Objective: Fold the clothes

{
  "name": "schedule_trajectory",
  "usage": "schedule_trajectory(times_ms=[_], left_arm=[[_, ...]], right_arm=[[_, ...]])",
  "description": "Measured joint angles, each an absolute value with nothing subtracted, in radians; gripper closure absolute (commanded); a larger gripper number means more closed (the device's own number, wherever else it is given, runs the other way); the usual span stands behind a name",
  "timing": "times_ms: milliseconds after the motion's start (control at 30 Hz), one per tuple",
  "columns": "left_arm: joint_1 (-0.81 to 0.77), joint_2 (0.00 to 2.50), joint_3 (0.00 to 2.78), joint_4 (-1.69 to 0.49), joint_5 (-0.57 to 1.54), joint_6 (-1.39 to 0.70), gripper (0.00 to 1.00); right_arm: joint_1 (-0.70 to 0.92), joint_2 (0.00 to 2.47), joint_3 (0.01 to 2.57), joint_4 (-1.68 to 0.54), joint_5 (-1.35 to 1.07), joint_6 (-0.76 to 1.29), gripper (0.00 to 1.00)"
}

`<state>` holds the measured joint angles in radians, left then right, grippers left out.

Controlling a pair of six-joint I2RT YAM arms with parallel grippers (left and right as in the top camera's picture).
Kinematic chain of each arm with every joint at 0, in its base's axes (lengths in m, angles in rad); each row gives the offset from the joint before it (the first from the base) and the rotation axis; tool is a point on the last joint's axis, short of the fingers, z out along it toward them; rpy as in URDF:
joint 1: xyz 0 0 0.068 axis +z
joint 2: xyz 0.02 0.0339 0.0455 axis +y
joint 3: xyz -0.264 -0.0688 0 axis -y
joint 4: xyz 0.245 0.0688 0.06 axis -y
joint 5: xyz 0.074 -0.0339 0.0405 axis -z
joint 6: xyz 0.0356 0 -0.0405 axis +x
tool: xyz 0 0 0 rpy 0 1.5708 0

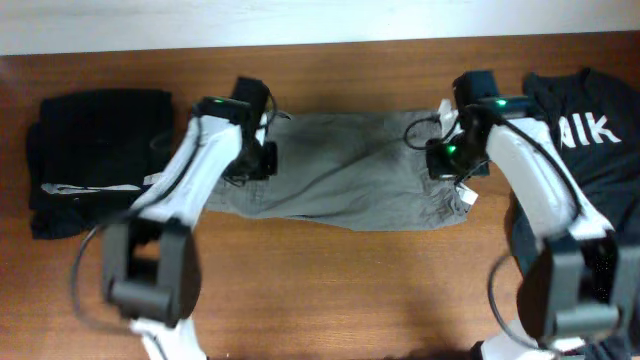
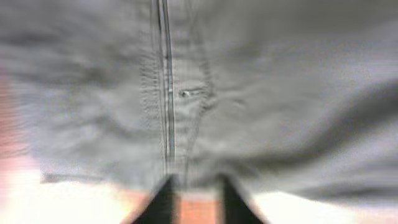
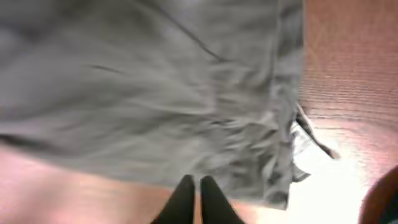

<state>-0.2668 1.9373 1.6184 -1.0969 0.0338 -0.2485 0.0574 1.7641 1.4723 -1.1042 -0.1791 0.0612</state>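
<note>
My left gripper needs to fold one end of the shorts across them, so next it should grab the grey-khaki shorts (image 1: pixel 340 170) near their end opposite the white label.
The grey-khaki shorts (image 1: pixel 340 170) lie flat across the middle of the wooden table (image 1: pixel 330 290), folded into a long band. My left gripper (image 1: pixel 255 160) hovers over their left end. In the left wrist view its fingers (image 2: pixel 196 182) are apart at the edge of the cloth (image 2: pixel 249 93), with bare table between them. My right gripper (image 1: pixel 446 160) is over the right end. In the right wrist view its fingers (image 3: pixel 196 182) are slightly apart at the hem of the shorts (image 3: pixel 155 93), with a narrow gap between them. A small white label (image 3: pixel 311 140) sticks out at the right end.
A pile of black clothing (image 1: pixel 95 150) lies at the left of the table. A dark shirt with white letters (image 1: pixel 590 130) lies at the right, under the right arm. A white wall strip runs along the far edge.
</note>
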Motion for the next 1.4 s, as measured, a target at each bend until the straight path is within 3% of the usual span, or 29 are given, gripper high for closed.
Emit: schedule_trajectory(times_ms=[100,167,267,633,767,1400], left_arm=[[-0.241,1.792,1.621,-1.105,0.035,-0.210,0.44],[-0.212,1.732,1.629,-1.113,0.036,-0.185,0.44],[-0.152,1.713,1.633,-1.132,0.038,-0.149,0.44],[-0.029,1.889,1.629,-1.038,0.095,-0.026,0.43],[-0.020,1.959,1.629,-0.973,0.099,-0.017,0.36],[-0.020,2.193,1.628,-0.849,0.102,-0.014,0.35]], right_arm=[[0.073,1.719,1.482,-1.111,-0.242,0.065,0.80],[0.100,1.718,1.483,-1.108,-0.276,0.068,0.74],[0.164,1.729,1.483,-1.070,-0.301,0.069,0.73],[0.359,1.833,1.483,-0.822,-0.291,0.120,0.87],[0.369,1.890,1.483,-0.757,-0.257,0.128,0.87],[0.369,2.050,1.483,-0.631,-0.196,0.131,0.89]])
